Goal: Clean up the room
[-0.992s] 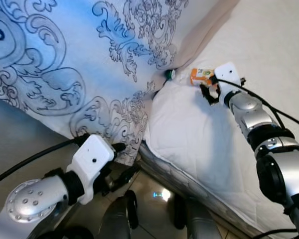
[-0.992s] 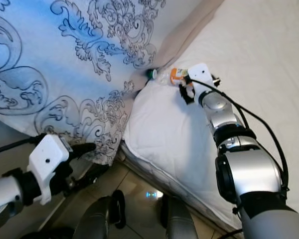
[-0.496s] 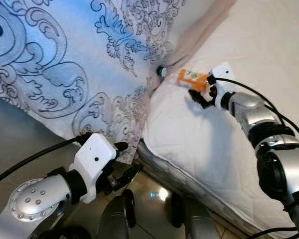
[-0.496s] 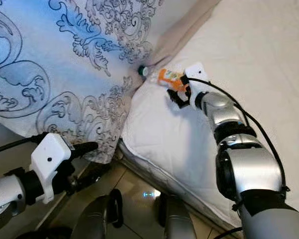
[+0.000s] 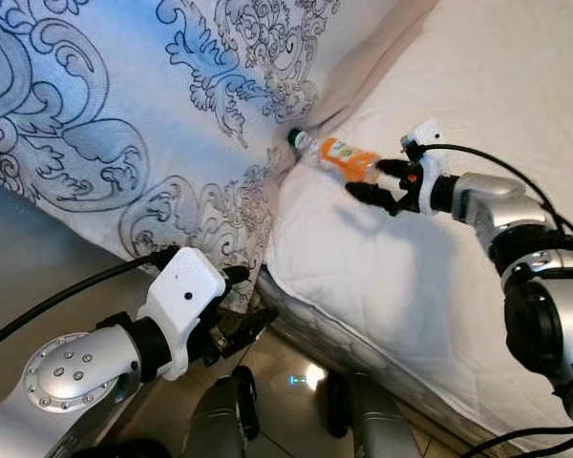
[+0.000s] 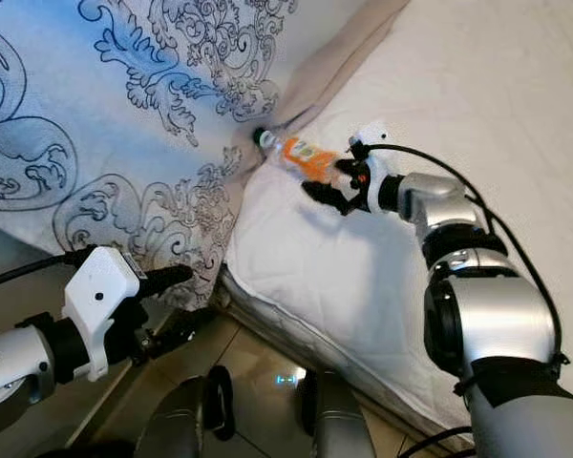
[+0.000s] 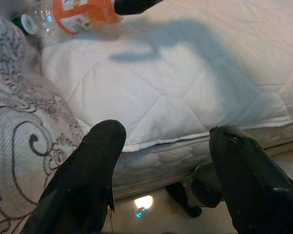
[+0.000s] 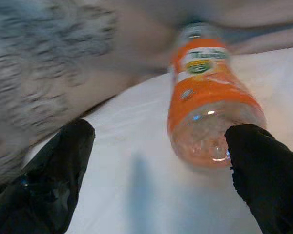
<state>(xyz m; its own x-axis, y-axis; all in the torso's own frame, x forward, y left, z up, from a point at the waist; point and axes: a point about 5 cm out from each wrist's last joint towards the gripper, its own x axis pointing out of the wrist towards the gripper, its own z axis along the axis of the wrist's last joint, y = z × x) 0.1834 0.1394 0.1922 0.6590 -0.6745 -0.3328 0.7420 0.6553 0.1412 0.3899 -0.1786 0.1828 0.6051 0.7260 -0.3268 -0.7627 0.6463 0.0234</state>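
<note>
The end of the bottle with the cap is resting against the patterned cover point(image 5: 253, 143). I should next grab the bottle by its bare base end point(image 5: 371, 172) with my right gripper.
A clear plastic bottle point(image 5: 344, 160) with an orange label and a green cap lies on its side at the corner of the white mattress point(image 5: 411, 277), cap against the patterned cover. My right gripper point(image 5: 368, 179) is open just off the bottle's base end. In the right wrist view the bottle point(image 8: 205, 92) lies ahead, nearer one finger, with the right gripper point(image 8: 161, 131) spread wide and nothing between the fingers. My left gripper point(image 5: 253, 298) hangs low beside the bed's edge, open and holding nothing. The left wrist view looks past the left gripper point(image 7: 167, 134) at the mattress corner and the bottle point(image 7: 83, 12).
A white cover with blue-grey scrollwork point(image 5: 124, 114) drapes over the bed's left side, down to the left gripper. A beige fabric strip point(image 5: 363, 67) runs between it and the mattress. Shiny tiled floor point(image 5: 301, 377) and my legs lie below the mattress edge.
My right gripper has drawn back from above the bottle to its base end and turned, uncovering the orange label. The camera has shifted slightly. The left arm has hardly moved.
</note>
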